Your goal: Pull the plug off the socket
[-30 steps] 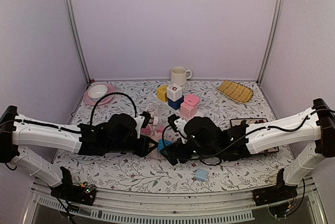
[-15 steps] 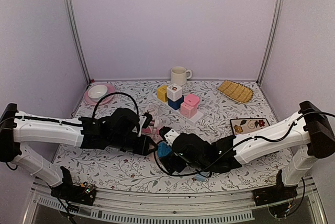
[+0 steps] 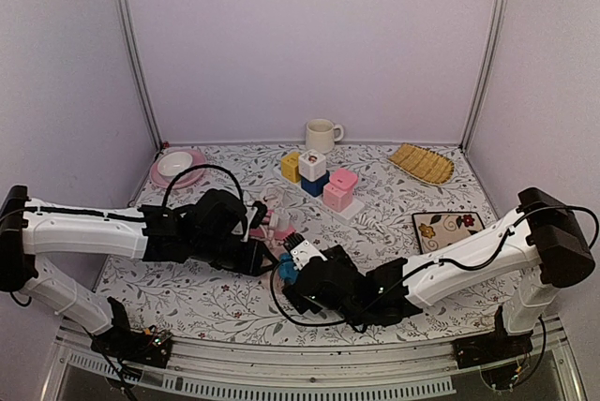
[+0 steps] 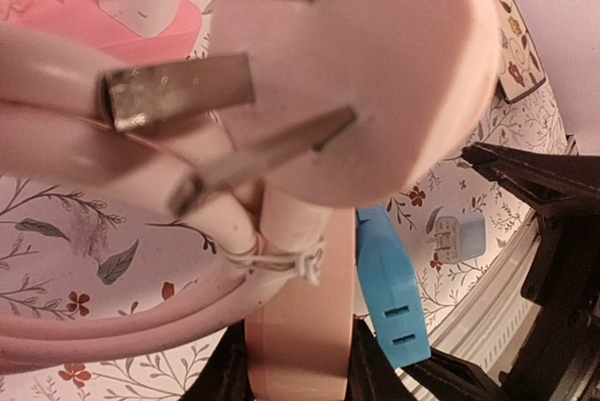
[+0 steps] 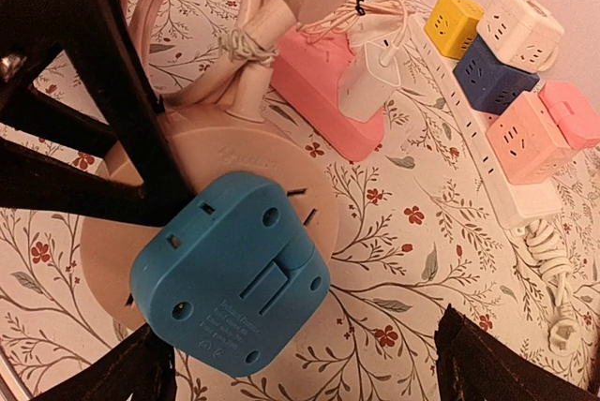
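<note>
My right gripper will next pull the plug off the socket, so it needs to grab the blue plug (image 3: 288, 263) across its broad sides, with the plug's slotted edge toward the gripper.
A blue square plug (image 5: 230, 274) sits against the face of a round pink socket disc (image 5: 211, 171), whose free slots show beside it. My left gripper (image 4: 300, 354) is shut on the rim of the pink disc (image 4: 300, 307), with the blue plug (image 4: 389, 289) just to its right. My right gripper (image 5: 319, 368) is open, its black fingers (image 5: 141, 373) standing wide on either side of the blue plug without closing on it. In the top view both grippers meet at the blue plug (image 3: 288, 263) at the table's near middle.
The disc's pink cable and three-pin plug (image 4: 375, 54) loop over it. A pink power strip with a white charger (image 5: 361, 82) and a white strip with coloured cube sockets (image 5: 525, 92) lie behind. A small light-blue charger (image 4: 455, 237), a mug (image 3: 322, 134) and a pink plate (image 3: 176, 167) also stand around.
My right arm has swung left and toward the near edge, bringing its open gripper over the blue plug. The left gripper has stayed on the pink disc.
</note>
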